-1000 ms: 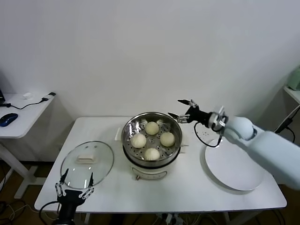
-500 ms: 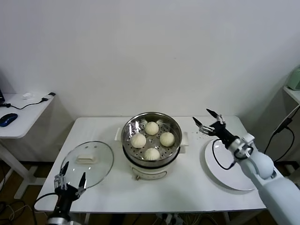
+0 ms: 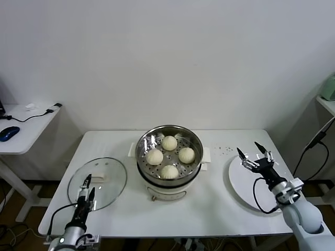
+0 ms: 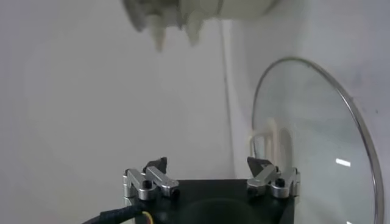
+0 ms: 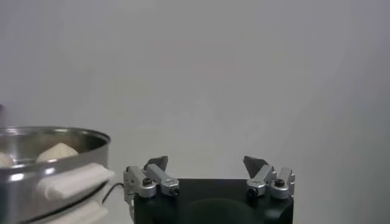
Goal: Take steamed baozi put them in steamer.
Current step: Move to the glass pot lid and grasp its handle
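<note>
Next, my left gripper grabs the narrow cream handle (image 3: pixel 98 178) (image 4: pixel 270 141) standing up on the glass lid, since the lid spreads far wider than the gripper's open fingers.
The steamer (image 3: pixel 169 180), a shiny steel pot on a cream-white base, stands mid-table. Several cream-white steamed baozi (image 3: pixel 169 143) lie on its perforated tray. Out to its right, my right gripper (image 3: pixel 248 149) hovers open and empty above the flat white plate (image 3: pixel 261 201). Its wrist view shows the right gripper (image 5: pixel 206 162) with jaws spread on nothing, the steamer's rim (image 5: pixel 55 135) and two baozi (image 5: pixel 58 152) off to the side. My left gripper (image 3: pixel 87 186) is open and empty over the near edge of the glass lid (image 3: pixel 107 175). The left wrist view shows that gripper (image 4: pixel 207 163) beside the lid (image 4: pixel 317 140).
The white table (image 3: pixel 209 212) ends close in front of both grippers. A separate side desk with a blue mouse (image 3: pixel 9 132) and a cable stands far left. A plain wall runs behind the table.
My right gripper has drawn back from beside the steamer's rim, moving right and toward the front, to above the white plate. My left gripper has shifted slightly right over the lid's edge.
</note>
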